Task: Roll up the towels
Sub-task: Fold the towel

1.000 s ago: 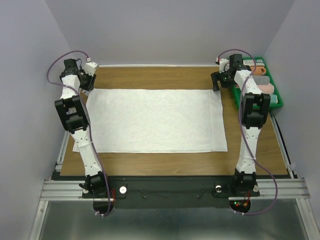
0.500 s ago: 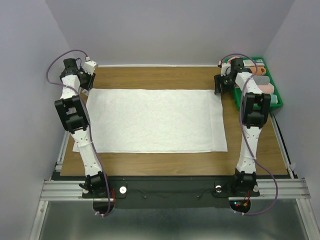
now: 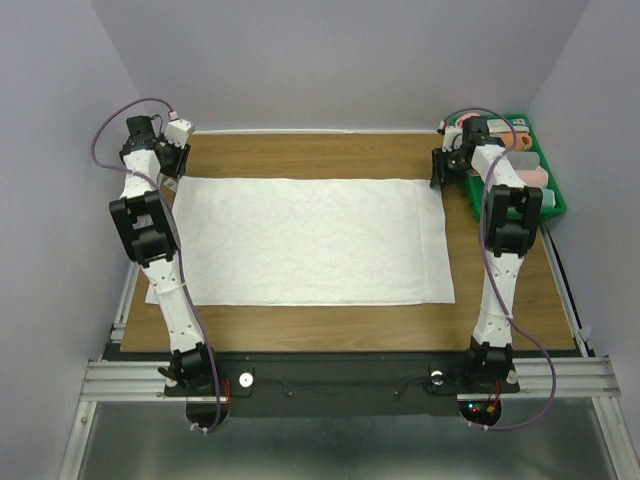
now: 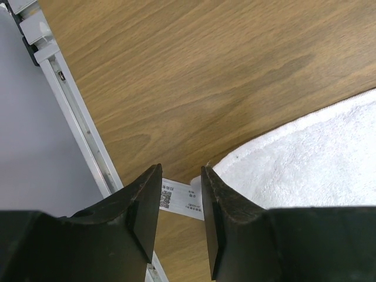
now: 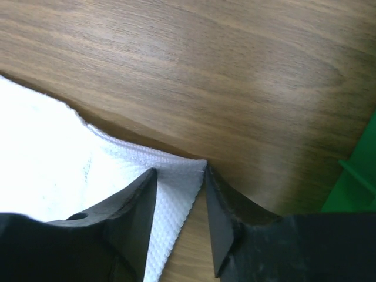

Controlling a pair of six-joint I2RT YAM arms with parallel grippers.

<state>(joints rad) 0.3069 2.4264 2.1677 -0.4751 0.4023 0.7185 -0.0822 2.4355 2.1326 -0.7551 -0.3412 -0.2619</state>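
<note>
My left gripper needs to grab the white towel's far corner [image 3: 181, 181] beside the printed label next. Then it can fold the towel's far edge over for rolling.
A white towel [image 3: 310, 240] lies spread flat on the wooden table. My left gripper [image 3: 172, 172] is open at the towel's far left corner; in the left wrist view the corner [image 4: 294, 158] and its printed label [image 4: 179, 198] sit between and just beyond my open gripper [image 4: 180, 176]. My right gripper [image 3: 440, 178] is closing at the far right corner; in the right wrist view the jaws of that gripper [image 5: 179, 176] straddle the textured corner [image 5: 176, 176] of the towel, which lies flat on the wood.
A green bin [image 3: 548, 185] with rolled towels stands at the far right, just beside my right arm; its edge shows in the right wrist view [image 5: 358, 170]. A metal rail [image 4: 76, 117] runs along the table's left edge.
My right gripper has shifted slightly right and down onto the towel's far right corner. The left gripper has barely moved. The towel lies as before.
</note>
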